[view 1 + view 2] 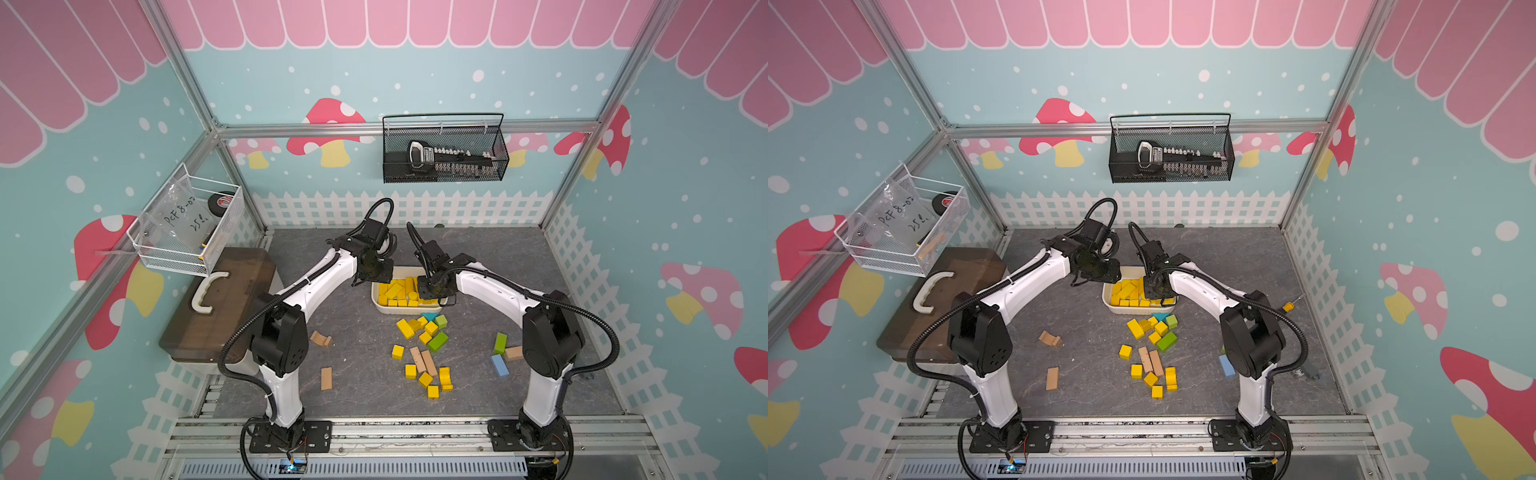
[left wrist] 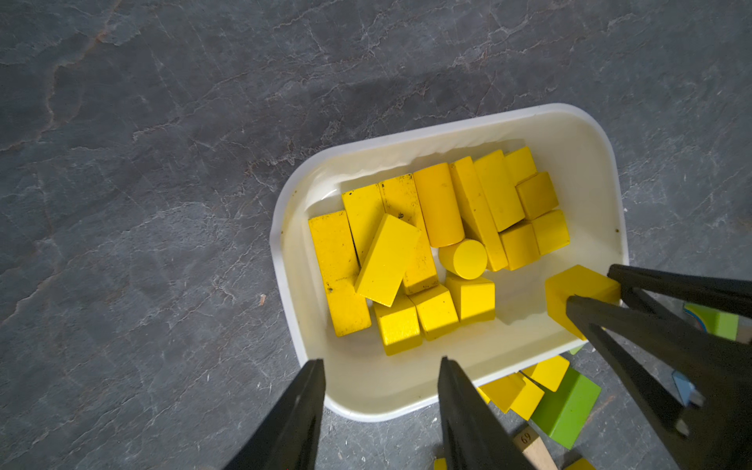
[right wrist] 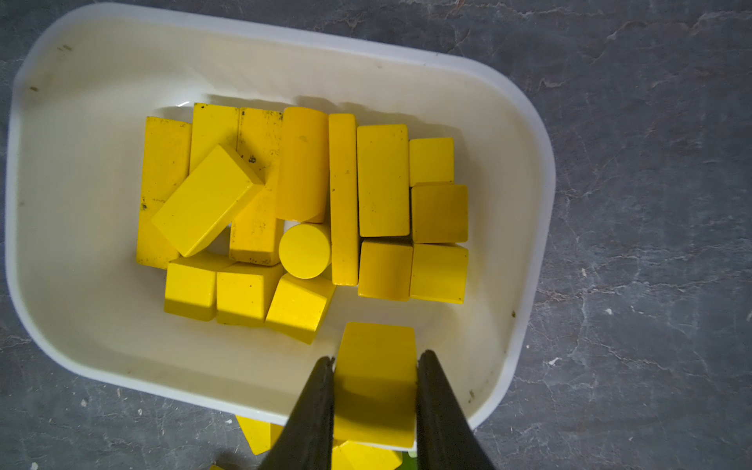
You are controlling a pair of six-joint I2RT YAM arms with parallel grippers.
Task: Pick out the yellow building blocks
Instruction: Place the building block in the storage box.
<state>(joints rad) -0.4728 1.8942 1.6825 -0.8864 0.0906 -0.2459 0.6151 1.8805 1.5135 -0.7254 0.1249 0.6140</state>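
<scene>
I can open my right gripper now. The yellow cube's lower end (image 3: 377,344) is over the bottom of the tray, inside the tray's rim, so the cube would come to rest there if I let go.
A white tray (image 1: 376,303) (image 3: 81,122) near the table's middle holds several yellow building blocks (image 3: 382,179) (image 2: 386,260): bars, cubes and cylinders. My right gripper (image 3: 375,360) (image 2: 590,285) hovers over the tray's near right corner, shut on a yellow cube (image 3: 374,390) (image 2: 573,283). Over the tray's near left corner my left gripper (image 2: 382,362) (image 1: 365,280) stands open with nothing between its fingers. More yellow blocks lie loose on the table in front of the tray, a cluster (image 1: 405,328) (image 1: 1136,328) and a scatter (image 1: 433,391) nearer the front.
Among the loose yellow blocks lie green blocks (image 1: 437,341) (image 1: 500,343), a teal one (image 1: 429,316), a blue one (image 1: 500,365) and tan wooden ones (image 1: 424,360) (image 1: 326,378) (image 1: 321,339). A brown lidded box (image 1: 220,303) with a white handle stands at the left wall.
</scene>
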